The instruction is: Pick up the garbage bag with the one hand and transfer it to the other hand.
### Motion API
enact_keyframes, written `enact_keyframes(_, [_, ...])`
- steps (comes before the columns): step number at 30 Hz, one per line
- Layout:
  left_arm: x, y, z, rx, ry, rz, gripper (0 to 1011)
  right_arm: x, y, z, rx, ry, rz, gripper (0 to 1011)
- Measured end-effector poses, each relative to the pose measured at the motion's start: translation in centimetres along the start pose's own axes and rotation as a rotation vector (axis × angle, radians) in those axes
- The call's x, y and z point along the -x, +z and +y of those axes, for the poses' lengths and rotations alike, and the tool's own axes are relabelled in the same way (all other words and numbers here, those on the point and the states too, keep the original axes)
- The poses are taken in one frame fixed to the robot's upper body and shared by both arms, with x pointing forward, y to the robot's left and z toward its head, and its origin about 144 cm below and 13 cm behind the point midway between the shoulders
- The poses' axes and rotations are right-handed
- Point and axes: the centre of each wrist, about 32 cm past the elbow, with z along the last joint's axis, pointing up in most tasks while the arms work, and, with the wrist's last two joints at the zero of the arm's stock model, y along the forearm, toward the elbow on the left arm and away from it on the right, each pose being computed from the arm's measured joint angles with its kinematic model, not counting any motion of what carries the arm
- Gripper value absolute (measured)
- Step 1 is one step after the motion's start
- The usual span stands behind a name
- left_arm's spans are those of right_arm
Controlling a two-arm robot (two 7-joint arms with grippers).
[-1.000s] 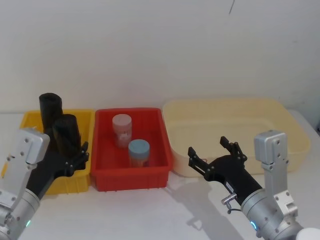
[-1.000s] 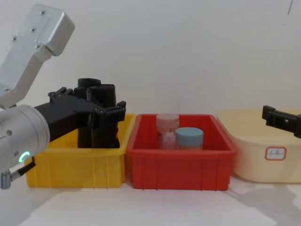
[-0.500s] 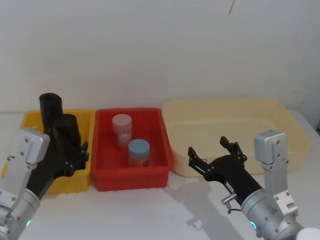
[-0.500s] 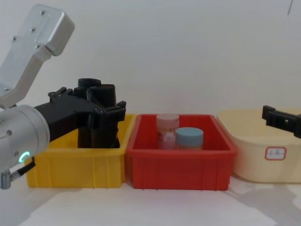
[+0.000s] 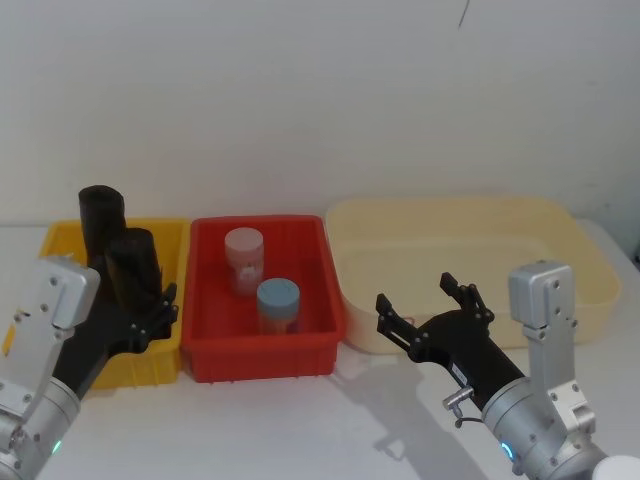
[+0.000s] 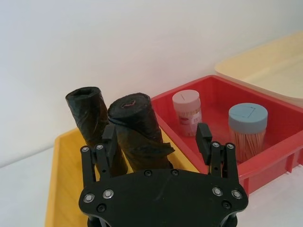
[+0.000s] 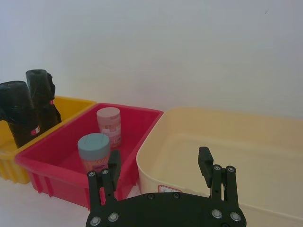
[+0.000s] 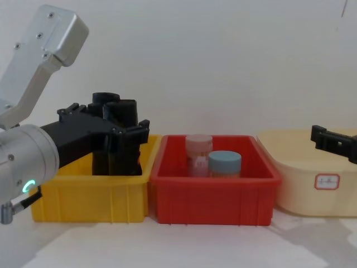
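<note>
My left gripper grabs the garbage bag by its upper half above the bin's rim (image 8: pixel 124 124) (image 6: pixel 138 130) next, since the yellow bin's sides close in the bag's lower end.
The garbage bag (image 6: pixel 137 130), a thick black roll, stands upright in the yellow bin (image 5: pixel 60 240) and also appears as the garbage bag (image 5: pixel 133 262) and the garbage bag (image 8: pixel 126 110). My left gripper (image 6: pixel 157 142) is open, with one finger on each side of the roll and a gap showing on one side. It reaches over the bin's front wall as the left gripper (image 5: pixel 150 308) and the left gripper (image 8: pixel 109 125). My right gripper (image 5: pixel 417 295) hangs open and empty in front of the cream tub, far from the roll, and shows as the right gripper (image 7: pixel 159 163).
A thinner, bumpy black roll (image 5: pixel 99 213) stands just behind the garbage bag in the same bin. The red bin (image 5: pixel 315 285) in the middle holds a pink-lidded jar (image 5: pixel 244 258) and a blue-lidded jar (image 5: pixel 278 304). A wide cream tub (image 5: pixel 560 235) sits at the right.
</note>
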Motion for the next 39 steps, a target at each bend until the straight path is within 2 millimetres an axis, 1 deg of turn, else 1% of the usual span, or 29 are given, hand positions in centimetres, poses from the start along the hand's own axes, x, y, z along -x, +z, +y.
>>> enact_keyframes(16, [0.1, 0.2, 0.3, 0.034, 0.005, -0.039, 1002, 0.0, 0.0, 0.0, 0.000, 0.000, 0.000, 1001])
enact_keyframes(39, [-0.5, -0.2, 1.3, -0.005, 0.070, 0.009, 1002, 0.0, 0.0, 0.0, 0.000, 0.000, 0.000, 1001])
